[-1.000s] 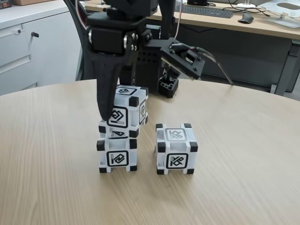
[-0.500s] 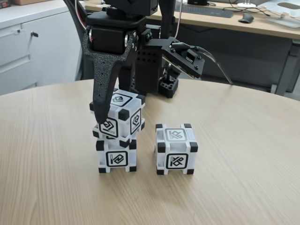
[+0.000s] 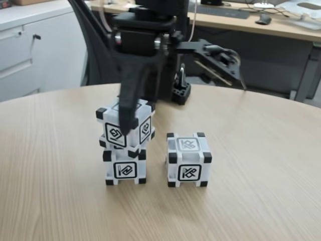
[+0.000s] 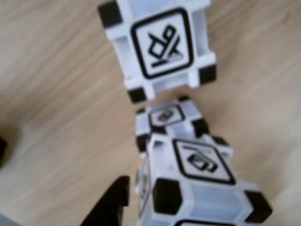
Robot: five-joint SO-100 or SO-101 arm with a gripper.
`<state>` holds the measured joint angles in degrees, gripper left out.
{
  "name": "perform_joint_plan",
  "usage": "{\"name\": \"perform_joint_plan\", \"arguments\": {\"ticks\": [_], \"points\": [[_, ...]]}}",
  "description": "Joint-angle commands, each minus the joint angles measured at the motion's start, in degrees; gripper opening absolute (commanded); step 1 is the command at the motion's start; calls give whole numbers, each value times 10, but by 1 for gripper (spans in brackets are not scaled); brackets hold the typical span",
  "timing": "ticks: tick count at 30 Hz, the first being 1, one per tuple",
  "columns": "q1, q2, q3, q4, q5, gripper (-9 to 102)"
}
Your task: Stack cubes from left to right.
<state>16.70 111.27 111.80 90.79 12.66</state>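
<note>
My gripper grips the lone cube by its opposite printed sides next. Then it adds that cube to the stacked cubes.
Two cubes stand stacked at the left in the fixed view. The lower cube (image 3: 125, 169) sits square on the table, while the upper cube (image 3: 126, 129) rests on it twisted and shifted a little left. Alone to the right is the third cube (image 3: 188, 159). My gripper (image 3: 180, 103) is open wide: one black finger (image 3: 131, 108) hangs across the upper cube's front and the wrist camera on its bracket sticks out to the right. In the wrist view the upper cube (image 4: 200, 188) is close, the lower cube (image 4: 167, 117) peeks out beyond it, the third cube (image 4: 157, 47) lies farther, and one finger (image 4: 110, 207) shows.
The round wooden table (image 3: 261, 165) has free room in front and to the right. Behind the cubes stand the arm's black base and a small black block (image 3: 180, 93). Beyond the table are a grey cabinet (image 3: 35, 50) and a desk with a keyboard (image 3: 220, 11).
The upper cube twisted and slid slightly left on the lower one. My open gripper then swung right, its finger moving from the cube's left side across its front.
</note>
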Motion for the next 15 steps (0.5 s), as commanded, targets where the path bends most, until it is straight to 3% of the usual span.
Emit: {"name": "perform_joint_plan", "arguments": {"ticks": [1, 10, 15], "points": [[-38, 21, -24, -2, 25, 41], [-178, 11, -24, -2, 103, 41], [-203, 10, -24, -2, 98, 41]]}}
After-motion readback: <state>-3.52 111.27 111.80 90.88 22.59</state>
